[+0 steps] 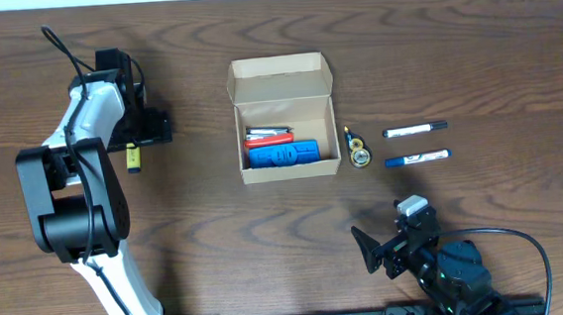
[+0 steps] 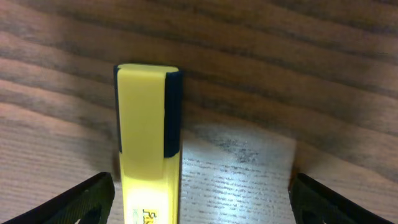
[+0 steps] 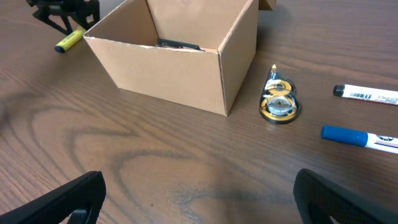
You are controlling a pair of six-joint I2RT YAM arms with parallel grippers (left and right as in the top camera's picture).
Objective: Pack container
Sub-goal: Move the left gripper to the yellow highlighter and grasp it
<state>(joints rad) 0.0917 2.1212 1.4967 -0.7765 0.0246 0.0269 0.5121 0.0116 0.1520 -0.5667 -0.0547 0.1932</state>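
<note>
The yellow highlighter has the left gripper's fingers on either side of its body (image 1: 133,157) (image 2: 150,191), and both fingers are down at their shadows on the tabletop, so the left gripper needs to close on it now.
The container (image 1: 287,162) is a tan cardboard box, open, its flap lid folded back. A red item (image 1: 267,135) and a blue item (image 1: 283,154) lie inside it. Left of the box a yellow highlighter (image 1: 134,160) lies on the table. My left gripper (image 1: 133,140) is open over it. In the left wrist view the highlighter (image 2: 148,143) lies flat between the fingers, close to the left finger (image 2: 87,199) and apart from both. My right gripper (image 1: 392,241) stands open near the front edge, nothing between its fingers (image 3: 68,199).
Right of the box lie a gold correction-tape dispenser (image 1: 358,151), a black-capped white marker (image 1: 415,128) and a blue marker (image 1: 417,158). The right wrist view shows the box wall (image 3: 168,68), the dispenser (image 3: 280,99) and both markers.
</note>
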